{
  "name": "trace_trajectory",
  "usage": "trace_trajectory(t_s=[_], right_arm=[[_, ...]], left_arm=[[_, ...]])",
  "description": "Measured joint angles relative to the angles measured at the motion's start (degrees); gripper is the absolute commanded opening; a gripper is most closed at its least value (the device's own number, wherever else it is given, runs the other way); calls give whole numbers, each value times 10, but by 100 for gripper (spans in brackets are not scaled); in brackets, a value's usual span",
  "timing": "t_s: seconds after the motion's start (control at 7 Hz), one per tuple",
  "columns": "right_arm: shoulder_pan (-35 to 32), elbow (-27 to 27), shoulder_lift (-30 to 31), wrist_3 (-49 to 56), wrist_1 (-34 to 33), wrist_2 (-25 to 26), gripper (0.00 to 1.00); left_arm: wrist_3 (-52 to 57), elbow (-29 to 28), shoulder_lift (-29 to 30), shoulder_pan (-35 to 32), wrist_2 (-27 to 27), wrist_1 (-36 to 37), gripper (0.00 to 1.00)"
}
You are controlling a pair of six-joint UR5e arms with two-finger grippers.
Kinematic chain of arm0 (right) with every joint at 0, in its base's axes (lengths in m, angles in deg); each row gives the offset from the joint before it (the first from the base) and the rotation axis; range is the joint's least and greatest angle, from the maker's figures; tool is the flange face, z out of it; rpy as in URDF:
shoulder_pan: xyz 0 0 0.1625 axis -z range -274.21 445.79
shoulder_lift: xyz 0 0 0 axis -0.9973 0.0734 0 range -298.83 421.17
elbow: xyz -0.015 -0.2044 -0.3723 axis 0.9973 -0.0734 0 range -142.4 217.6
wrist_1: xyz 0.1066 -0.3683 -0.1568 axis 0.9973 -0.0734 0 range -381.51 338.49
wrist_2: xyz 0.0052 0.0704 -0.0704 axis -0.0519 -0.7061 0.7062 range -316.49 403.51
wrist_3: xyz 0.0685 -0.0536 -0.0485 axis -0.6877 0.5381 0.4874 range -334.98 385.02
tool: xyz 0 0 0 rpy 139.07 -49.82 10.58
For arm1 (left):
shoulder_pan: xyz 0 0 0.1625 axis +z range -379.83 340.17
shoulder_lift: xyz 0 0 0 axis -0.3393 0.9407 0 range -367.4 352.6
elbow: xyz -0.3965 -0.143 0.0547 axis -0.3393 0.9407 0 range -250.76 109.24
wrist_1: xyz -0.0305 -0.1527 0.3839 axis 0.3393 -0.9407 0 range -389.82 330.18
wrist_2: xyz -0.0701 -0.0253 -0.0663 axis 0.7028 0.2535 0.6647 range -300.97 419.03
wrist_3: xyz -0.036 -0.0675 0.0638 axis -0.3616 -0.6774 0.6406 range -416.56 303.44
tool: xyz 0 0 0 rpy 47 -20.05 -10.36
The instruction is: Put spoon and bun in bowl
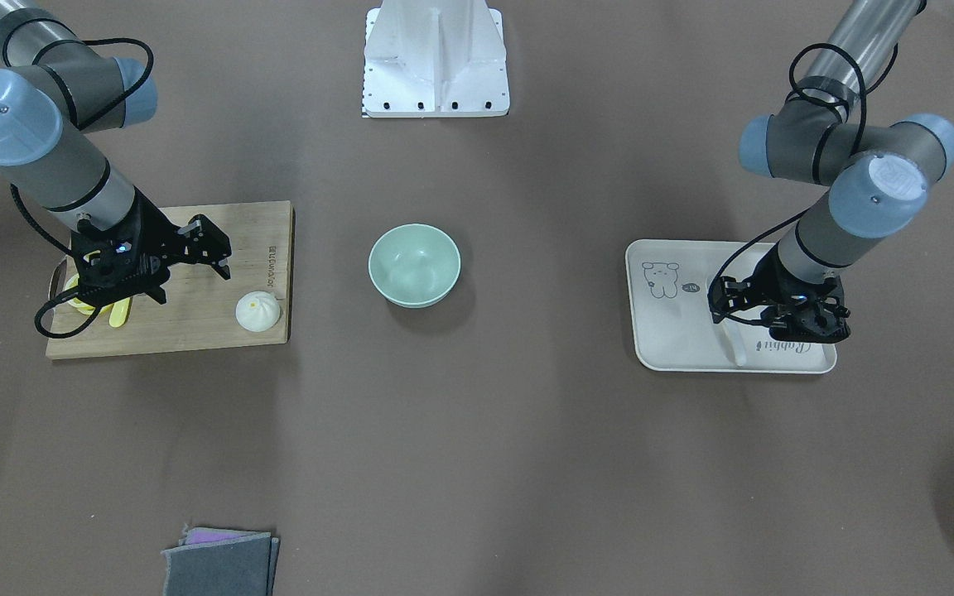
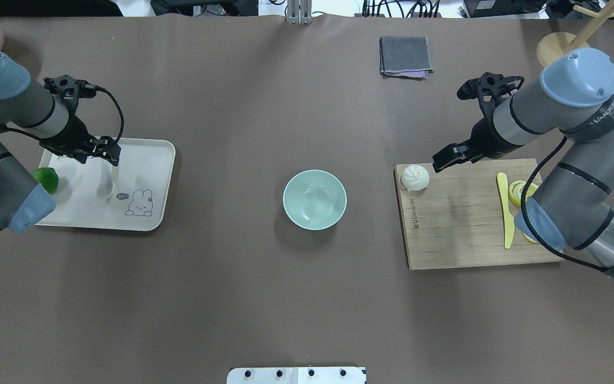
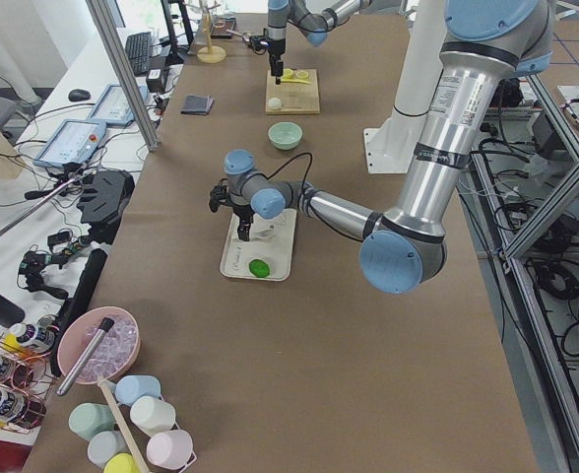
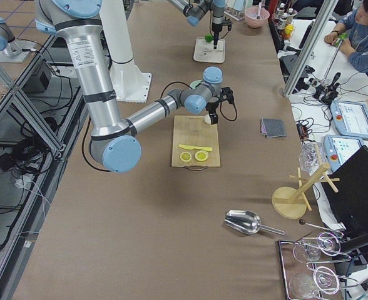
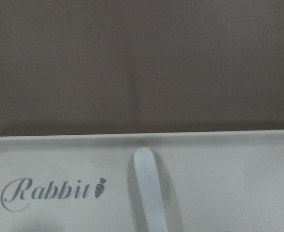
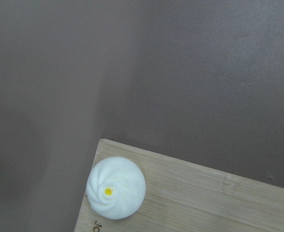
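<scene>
I need to put the white spoon in the mint-green bowl (image 1: 414,265), so my left gripper should hold the spoon by its handle (image 1: 737,346) next.
The white bun (image 2: 415,177) sits on the corner of the wooden cutting board (image 2: 461,229) nearest the bowl; it also shows in the right wrist view (image 6: 116,187). My right gripper (image 2: 445,159) hovers open just beside and above the bun, empty. The white spoon (image 2: 106,184) lies on the cream rabbit tray (image 2: 152,160); its handle shows in the left wrist view (image 5: 149,188). My left gripper (image 2: 106,154) is open, low over the spoon's handle end. The mint-green bowl (image 2: 314,199) stands empty at the table's middle, between the board and the tray.
A green lime (image 2: 46,178) lies on the tray's outer side. A yellow knife (image 2: 505,208) and lemon slices (image 2: 520,189) lie on the board under my right arm. A folded grey cloth (image 2: 405,56) lies at the far edge.
</scene>
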Motion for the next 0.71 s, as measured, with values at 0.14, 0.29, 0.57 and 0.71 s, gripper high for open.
trace_trajectory(t_s=[0.14,0.29,0.57,0.71], right_arm=[[1,-3,-5,0,0,0,94],[1,-4,-9,0,0,0,94],[1,-5,-11,0,0,0,94],[1,-5,-12,0,0,0,94]], left_arm=[[0,-5,0,3,0,-1,67],[0,-13,1,5,-1,-8,62],[-1,-27,1,6,-1,-25,16],[-1,-29,1,6,-1,-27,4]])
